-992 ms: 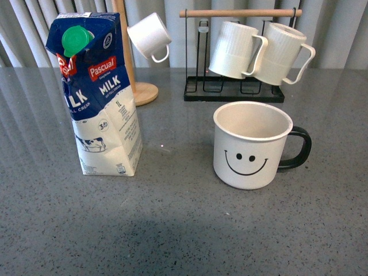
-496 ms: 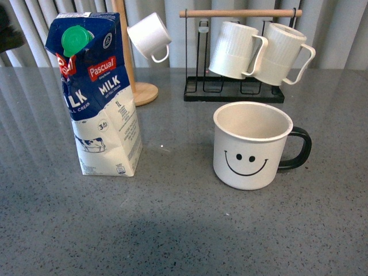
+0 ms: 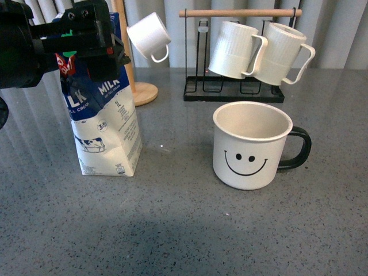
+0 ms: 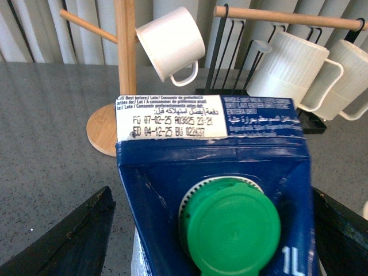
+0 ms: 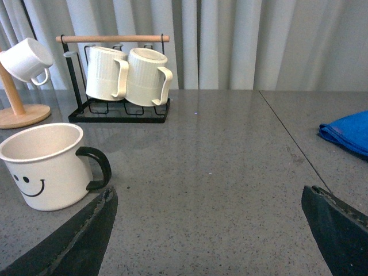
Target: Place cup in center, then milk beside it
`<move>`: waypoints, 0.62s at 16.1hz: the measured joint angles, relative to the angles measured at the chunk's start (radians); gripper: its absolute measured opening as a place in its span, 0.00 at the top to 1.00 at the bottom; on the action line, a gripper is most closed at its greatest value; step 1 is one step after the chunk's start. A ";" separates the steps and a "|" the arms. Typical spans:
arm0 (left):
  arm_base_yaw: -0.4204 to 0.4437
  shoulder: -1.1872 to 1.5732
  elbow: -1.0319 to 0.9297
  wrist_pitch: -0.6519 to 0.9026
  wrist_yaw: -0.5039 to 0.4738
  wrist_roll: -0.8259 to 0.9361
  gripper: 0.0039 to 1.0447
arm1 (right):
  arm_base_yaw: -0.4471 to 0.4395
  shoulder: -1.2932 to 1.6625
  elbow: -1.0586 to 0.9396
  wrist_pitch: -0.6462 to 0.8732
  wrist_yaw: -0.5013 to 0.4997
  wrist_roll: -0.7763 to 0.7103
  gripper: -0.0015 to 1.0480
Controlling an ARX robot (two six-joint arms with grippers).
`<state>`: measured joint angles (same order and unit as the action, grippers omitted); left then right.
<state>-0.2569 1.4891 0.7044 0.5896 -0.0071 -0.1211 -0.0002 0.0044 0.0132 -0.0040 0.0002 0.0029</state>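
Note:
I will grab the carton by its blue top (image 4: 215, 155) with my left gripper next, since the carton's top narrows to a flat blue fold under its crimped edge (image 4: 210, 118).
The cup (image 3: 251, 145), a wide white mug with a black smiley face and black handle, stands right of centre on the grey table; it also shows in the right wrist view (image 5: 45, 165). The milk (image 3: 106, 123), a tall blue-and-white Pascual carton, stands upright at the left. In the left wrist view its green cap (image 4: 230, 226) and blue top (image 4: 155, 172) lie between the fingers. My left gripper (image 3: 80, 34) is open around the carton's top, one finger (image 4: 75, 238) on each side, apart from it. My right gripper (image 5: 210, 230) is open and empty over bare table, right of the cup.
A black rack (image 3: 233, 92) with a wooden bar holds two ribbed white mugs (image 3: 236, 49) at the back. A wooden mug tree (image 3: 138, 86) carries a small plain white cup (image 3: 149, 35) behind the carton. A blue cloth (image 5: 348, 133) lies far right.
My left arm has come in from the left and now straddles the top of the milk carton, hiding its cap in the front view. Cup and carton have not moved.

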 joint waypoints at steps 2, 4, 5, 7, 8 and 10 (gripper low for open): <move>0.001 0.034 0.012 0.016 -0.019 0.002 0.14 | 0.000 0.000 0.000 0.000 0.000 0.000 0.06; 0.005 0.051 0.013 0.040 -0.018 0.005 0.35 | 0.000 0.000 0.000 0.000 0.000 0.000 0.06; 0.005 0.051 0.013 0.043 -0.018 0.006 0.43 | 0.000 0.000 0.000 0.000 0.000 0.000 0.06; 0.003 0.051 0.013 0.048 -0.021 0.018 0.58 | 0.000 0.000 0.000 0.000 0.000 0.000 0.06; 0.000 0.051 0.013 0.048 -0.026 0.021 0.65 | 0.000 0.000 0.000 0.000 0.000 0.000 0.06; -0.006 0.045 0.006 0.045 -0.042 0.024 0.77 | 0.000 0.000 0.000 0.000 0.000 0.000 0.06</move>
<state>-0.2630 1.5345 0.7109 0.6342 -0.0490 -0.0967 -0.0002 0.0044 0.0132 -0.0044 0.0002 0.0029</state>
